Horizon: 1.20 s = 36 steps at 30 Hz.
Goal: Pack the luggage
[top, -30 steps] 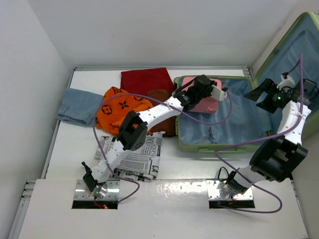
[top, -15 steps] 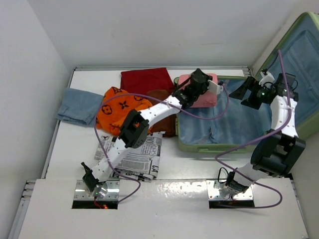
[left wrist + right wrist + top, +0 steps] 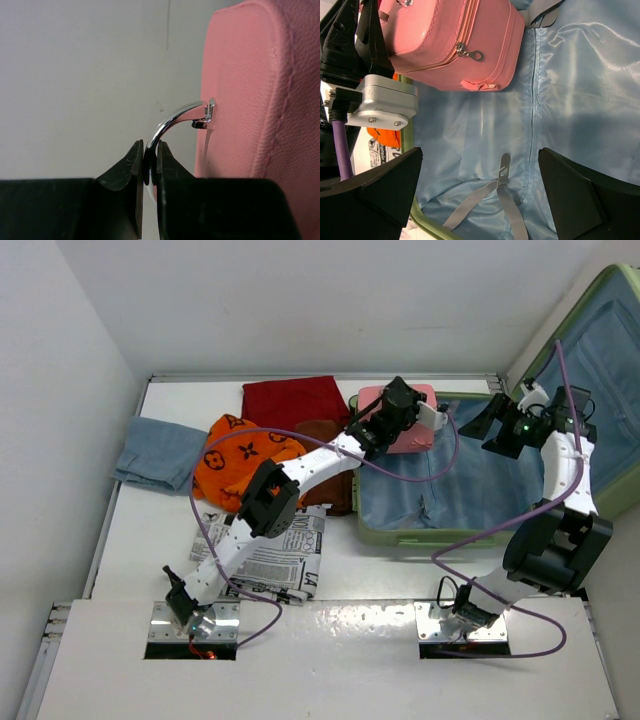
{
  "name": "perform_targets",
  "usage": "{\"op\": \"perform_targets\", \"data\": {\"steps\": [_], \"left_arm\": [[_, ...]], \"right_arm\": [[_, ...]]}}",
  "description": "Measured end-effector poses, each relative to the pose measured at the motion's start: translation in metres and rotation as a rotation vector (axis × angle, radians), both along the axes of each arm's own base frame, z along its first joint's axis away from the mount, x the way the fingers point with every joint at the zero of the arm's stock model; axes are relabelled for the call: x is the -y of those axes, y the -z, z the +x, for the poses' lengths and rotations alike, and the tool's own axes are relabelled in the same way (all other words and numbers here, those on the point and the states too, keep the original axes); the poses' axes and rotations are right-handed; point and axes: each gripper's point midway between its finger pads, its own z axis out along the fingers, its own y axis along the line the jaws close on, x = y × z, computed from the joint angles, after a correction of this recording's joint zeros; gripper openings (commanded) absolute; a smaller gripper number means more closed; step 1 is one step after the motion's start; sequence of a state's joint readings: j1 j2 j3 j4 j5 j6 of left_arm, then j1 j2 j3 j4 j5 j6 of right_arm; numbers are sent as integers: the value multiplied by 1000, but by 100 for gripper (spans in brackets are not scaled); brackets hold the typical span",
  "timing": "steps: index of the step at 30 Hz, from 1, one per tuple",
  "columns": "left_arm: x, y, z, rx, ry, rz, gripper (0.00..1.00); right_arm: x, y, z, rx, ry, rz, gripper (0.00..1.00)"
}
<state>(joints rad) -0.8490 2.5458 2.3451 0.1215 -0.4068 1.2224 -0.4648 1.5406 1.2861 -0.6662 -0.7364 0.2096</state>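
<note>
The pink case [image 3: 412, 432] tilts slightly, but its base is close on the blue lining and it would land inside the luggage, so it is time for my left gripper to release.
The luggage [image 3: 420, 537], a light-green suitcase, lies open at the right of the table, its blue lining [image 3: 570, 75] bare and its lid [image 3: 610, 340] leaning on the wall. My left gripper [image 3: 150, 160] is shut on the metal handle [image 3: 175, 117] of a small pink case [image 3: 260, 90]. It holds the case [image 3: 412, 432] at the suitcase's far left corner. My right gripper [image 3: 480, 165] is open and empty above the lining, right of the pink case [image 3: 445, 40]; it also shows in the top view [image 3: 500, 432]. A grey strap [image 3: 502, 185] lies on the lining.
Left of the suitcase lie a red cloth [image 3: 295, 400], an orange patterned cloth [image 3: 245, 455], a brown item [image 3: 338, 495], a folded blue cloth [image 3: 158, 452] and a newspaper [image 3: 275, 555]. Walls close the back and both sides.
My left gripper has carried the pink case a little toward the suitcase's far left corner. My right gripper has moved left and back over the lining. Both are almost still over the last half second.
</note>
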Motion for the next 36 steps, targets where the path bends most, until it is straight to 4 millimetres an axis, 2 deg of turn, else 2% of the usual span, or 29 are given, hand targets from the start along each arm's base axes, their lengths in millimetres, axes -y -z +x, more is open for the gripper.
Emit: {"op": "perform_targets", "data": {"steps": [16,19,20,21,26,29,32,34,35,36], "left_arm": [[4,1,-3,89,6,6,0],[4,4,-3,83,7,3,12],[4,5,-4,77,10,-3,26],[4,5,-6,69,16,-6,33],[7,12,-19,-18,40,-43,49],[8,23,-30,-75,49,-46,59],[7,17,-34,-109,56,-85,77],[8,13,-38,-137,67,-115,83],[8,13,-40,-151,72,-122,90],[8,13,-42,-163,77,-126,92]], "right_arm": [[-1,1,0,3,-9,-7,97],[0,2,0,3,-13,-9,97],[0,3,0,1,-14,-10,97],[0,4,0,-1,-16,-11,97],[-1,9,-2,-23,-21,-4,97],[1,10,-3,-28,-19,-3,97],[1,12,-3,-34,-18,0,97],[1,13,-3,-37,-18,1,97],[2,13,-3,-38,-18,2,97],[1,13,-3,-39,-17,3,97]]}}
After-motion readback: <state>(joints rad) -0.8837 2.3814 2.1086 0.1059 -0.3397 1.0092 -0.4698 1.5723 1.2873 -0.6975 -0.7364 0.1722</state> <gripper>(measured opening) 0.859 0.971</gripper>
